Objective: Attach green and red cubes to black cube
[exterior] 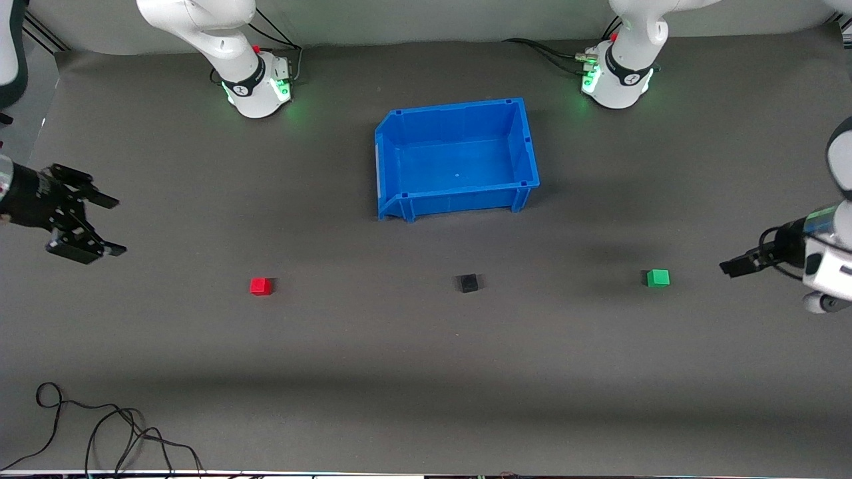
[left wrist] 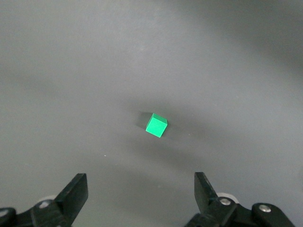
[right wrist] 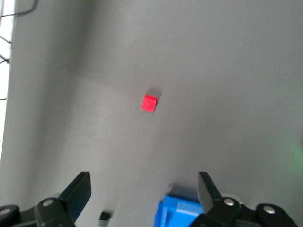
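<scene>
Next, the right gripper grabs the red cube (exterior: 261, 286) by its opposite sides to attach it to the black cube (exterior: 468, 283).
Three small cubes lie in a row on the grey mat, nearer to the front camera than the blue bin. The red cube (exterior: 261, 286) is toward the right arm's end, the black cube (exterior: 468, 283) in the middle, and the green cube (exterior: 657, 278) toward the left arm's end. My right gripper (exterior: 100, 223) is open and empty, up in the air at its end of the table, apart from the red cube (right wrist: 149, 102). My left gripper (exterior: 732, 267) is open and empty beside the green cube (left wrist: 156, 125), not touching it. In the wrist views each gripper (left wrist: 140, 189) (right wrist: 144, 189) shows spread fingers.
The blue bin (exterior: 459, 199) stands empty in the middle of the table between the arm bases; its corner (right wrist: 177, 215) and the black cube (right wrist: 104, 216) show in the right wrist view. Loose black cables (exterior: 100, 432) lie at the near edge, toward the right arm's end.
</scene>
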